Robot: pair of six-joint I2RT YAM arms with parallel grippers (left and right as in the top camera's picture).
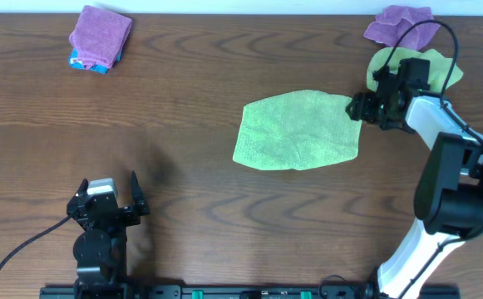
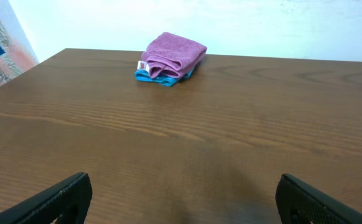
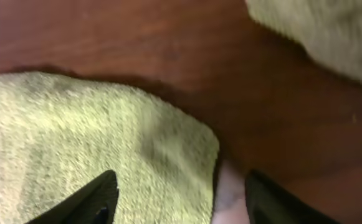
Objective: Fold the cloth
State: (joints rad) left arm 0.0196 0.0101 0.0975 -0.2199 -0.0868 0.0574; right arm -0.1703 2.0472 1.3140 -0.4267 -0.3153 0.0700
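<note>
My right gripper closes on the green cloth's corner [image 1: 354, 103] [image 3: 196, 163] now, since that corner lies between my fingers and closing now would catch it.
A light green cloth [image 1: 298, 130] lies spread flat on the brown table, right of centre. My right gripper [image 1: 359, 108] is open and low at the cloth's upper right corner. In the right wrist view its fingers [image 3: 179, 200] straddle that corner of the green cloth [image 3: 75, 143], one finger over the cloth and the other over bare wood. My left gripper [image 1: 108, 201] is open and empty near the front left of the table, far from the cloth. In the left wrist view its fingers [image 2: 184, 198] frame bare wood.
A folded purple cloth on a blue one [image 1: 100, 37] sits at the far left corner; it also shows in the left wrist view [image 2: 171, 58]. A second green cloth [image 1: 441, 68] and a purple cloth [image 1: 399, 23] lie at the far right, behind my right arm.
</note>
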